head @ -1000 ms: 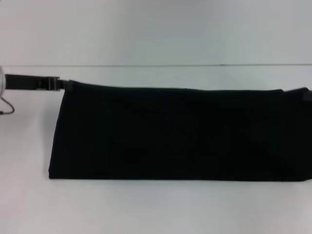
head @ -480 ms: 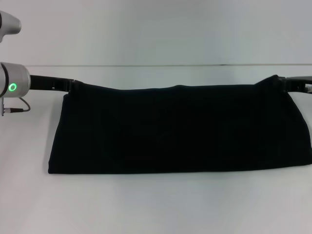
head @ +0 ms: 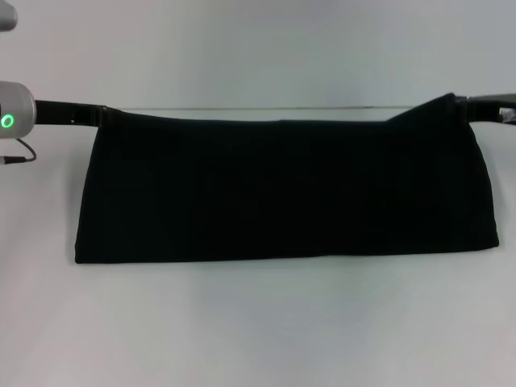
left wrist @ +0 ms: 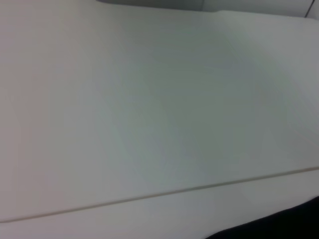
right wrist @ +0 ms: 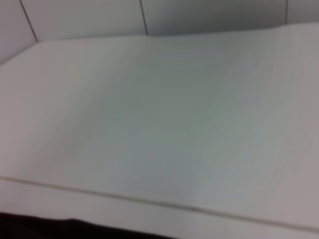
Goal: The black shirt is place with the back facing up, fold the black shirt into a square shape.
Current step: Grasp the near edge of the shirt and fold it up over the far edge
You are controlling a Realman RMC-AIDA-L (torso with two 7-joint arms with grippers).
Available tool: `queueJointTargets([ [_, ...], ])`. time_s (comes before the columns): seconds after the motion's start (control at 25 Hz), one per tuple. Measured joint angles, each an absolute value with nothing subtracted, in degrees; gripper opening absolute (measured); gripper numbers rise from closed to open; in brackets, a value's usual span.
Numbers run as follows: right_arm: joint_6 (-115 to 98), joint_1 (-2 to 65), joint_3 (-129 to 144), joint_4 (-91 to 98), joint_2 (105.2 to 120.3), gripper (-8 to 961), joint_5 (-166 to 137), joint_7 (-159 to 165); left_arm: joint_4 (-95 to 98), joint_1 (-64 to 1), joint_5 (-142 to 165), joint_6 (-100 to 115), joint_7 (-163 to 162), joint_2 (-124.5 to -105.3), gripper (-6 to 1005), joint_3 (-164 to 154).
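Note:
The black shirt's corner peaks past its straight upper edge (head: 322, 122). It's too early to let go: the corner should stay held in my right gripper from here until I raise the corner about 1 cm.
The black shirt (head: 282, 189) is a long folded band stretched across the white table (head: 258, 322) in the head view. My left gripper (head: 98, 115) holds its far left corner. At the far right corner, which is pulled up into a peak, sits my right gripper (head: 465, 103). Both grippers are shut on the cloth. The near edge of the shirt runs straight from left to right. A dark sliver of the shirt (left wrist: 279, 230) shows in the left wrist view. Another strip of the shirt (right wrist: 45, 228) shows in the right wrist view. No fingers show in either wrist view.
A seam in the tabletop runs just behind the shirt's upper edge, with more white table beyond. My left arm's wrist with a green ring light (head: 8, 122) and a thin cable (head: 20, 155) sits at the left border.
Both grippers have moved farther away with the shirt's far corners. The near edge has slid away from me, and the right end of the shirt has come into full view.

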State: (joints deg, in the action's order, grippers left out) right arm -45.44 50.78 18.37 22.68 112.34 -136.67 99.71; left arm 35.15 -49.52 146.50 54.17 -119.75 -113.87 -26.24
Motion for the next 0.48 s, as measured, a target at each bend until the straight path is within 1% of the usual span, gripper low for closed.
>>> queueJointTargets([
  [0.48, -48.8, 51.1, 20.4, 27.4, 112.19, 93, -133.6, 102.3, 40.3, -49.4, 146.5, 58.3, -122.2, -113.78, 3, -26.5],
])
